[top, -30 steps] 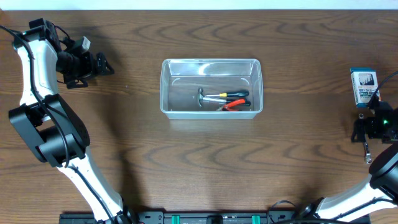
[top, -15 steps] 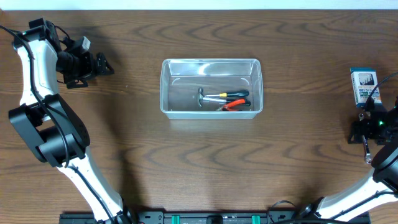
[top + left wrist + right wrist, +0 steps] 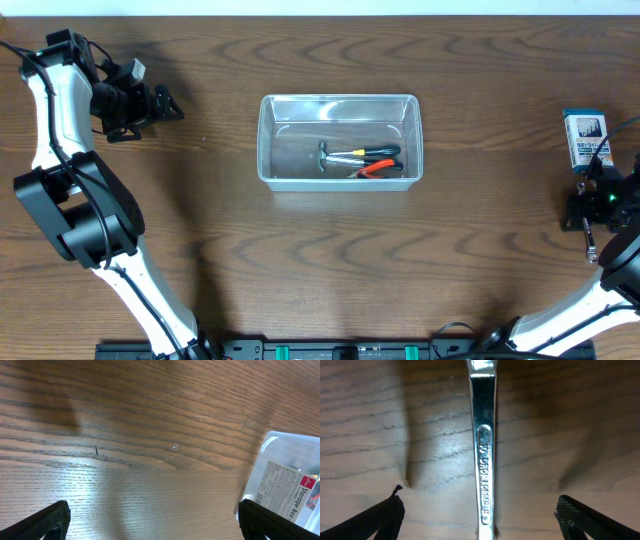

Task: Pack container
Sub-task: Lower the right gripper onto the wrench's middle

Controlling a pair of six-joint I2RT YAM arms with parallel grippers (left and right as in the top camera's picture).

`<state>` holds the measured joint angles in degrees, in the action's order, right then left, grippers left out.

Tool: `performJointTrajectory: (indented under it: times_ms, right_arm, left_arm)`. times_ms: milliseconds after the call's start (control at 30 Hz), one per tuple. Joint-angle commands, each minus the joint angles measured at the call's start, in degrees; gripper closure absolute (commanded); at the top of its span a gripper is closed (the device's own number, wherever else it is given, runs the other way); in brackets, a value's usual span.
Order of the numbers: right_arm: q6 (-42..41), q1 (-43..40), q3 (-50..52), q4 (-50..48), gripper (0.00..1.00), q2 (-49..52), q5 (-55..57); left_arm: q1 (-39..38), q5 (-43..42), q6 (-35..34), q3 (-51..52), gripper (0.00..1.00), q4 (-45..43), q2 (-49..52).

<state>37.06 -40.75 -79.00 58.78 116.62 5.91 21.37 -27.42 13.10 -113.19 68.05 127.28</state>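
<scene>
I will next lay the wrench flat inside the container, so I should grab the chrome wrench [image 3: 485, 450] with my right gripper across the middle of its handle [image 3: 485, 479], as both ends of the wrench stay free.
The container [image 3: 268, 140] is a clear plastic tub in the middle of the table, holding a few hand tools [image 3: 362, 160] with yellow, red and black handles. Its corner, with a printed label, shows at the right of the left wrist view as the container [image 3: 287, 480]. My left gripper [image 3: 172, 106] hovers open at the far left, well apart from the tub; in its wrist view the left gripper [image 3: 160, 525] has only bare wood between its fingers. My right gripper [image 3: 588, 215] stands open over a chrome wrench [image 3: 485, 450] lying flat on the table, the right gripper [image 3: 482, 520] straddling it without touching.
A small blue-and-white printed box [image 3: 585, 138] stands at the far right, just behind my right gripper. The wrench [image 3: 589, 243] lies close to the table's right edge. Both arm bases rise from the near edge.
My right gripper has come down closer over the wrench. The left arm, the container and its tools have not moved.
</scene>
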Motion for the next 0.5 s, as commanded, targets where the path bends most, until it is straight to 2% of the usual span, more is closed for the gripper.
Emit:
performJointTrajectory:
  times_ms: [0, 467]
  right_arm:
    - [0.3, -0.3, 0.1, -0.2, 0.03, 0.7, 1.2]
    - [0.3, 0.2, 0.1, -0.3, 0.09, 0.7, 1.1]
  left_arm:
    - [0.1, 0.3, 0.1, -1.2, 0.02, 0.1, -1.7]
    - [0.1, 0.3, 0.1, -1.2, 0.02, 0.2, -1.7]
